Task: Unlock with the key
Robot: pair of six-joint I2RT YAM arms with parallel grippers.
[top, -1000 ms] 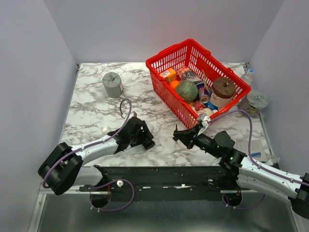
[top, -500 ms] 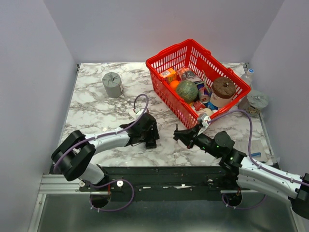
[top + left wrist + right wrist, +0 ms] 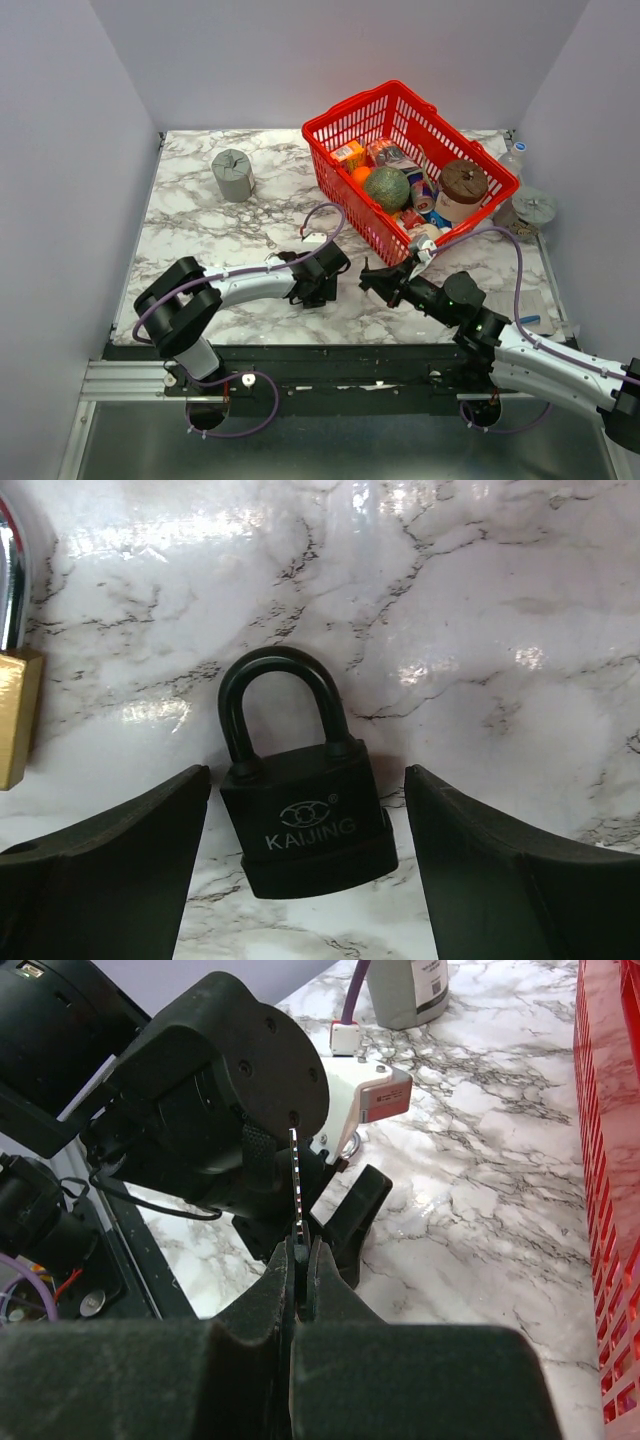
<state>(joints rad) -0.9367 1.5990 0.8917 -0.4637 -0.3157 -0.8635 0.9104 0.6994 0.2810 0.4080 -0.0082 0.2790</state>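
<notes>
The left gripper should next grab the black padlock by both sides of its body (image 3: 308, 818), so the padlock's base and shackle stay free to unlock.
A black padlock (image 3: 305, 820) marked KAIJING lies flat on the marble, shackle pointing away. My left gripper (image 3: 307, 780) is open, with one finger on each side of the lock body and a gap to both. My right gripper (image 3: 305, 1250) is shut on the key (image 3: 296, 1185). The key's black head is pinched between the pads and its thin silver blade sticks out toward the left arm's wrist (image 3: 220, 1110). In the top view the left gripper (image 3: 318, 290) and right gripper (image 3: 372, 281) face each other near the table's front, and the left gripper hides the lock.
A brass padlock (image 3: 14, 720) lies just left of the black one. A red basket (image 3: 340, 125) full of groceries stands at the back right. A grey cylinder (image 3: 233, 175) is at the back left, and a bottle and a round lid (image 3: 533, 207) sit by the right wall.
My left arm has swung to the right along the front of the table, bringing its gripper close to the right gripper. The right arm has not moved.
</notes>
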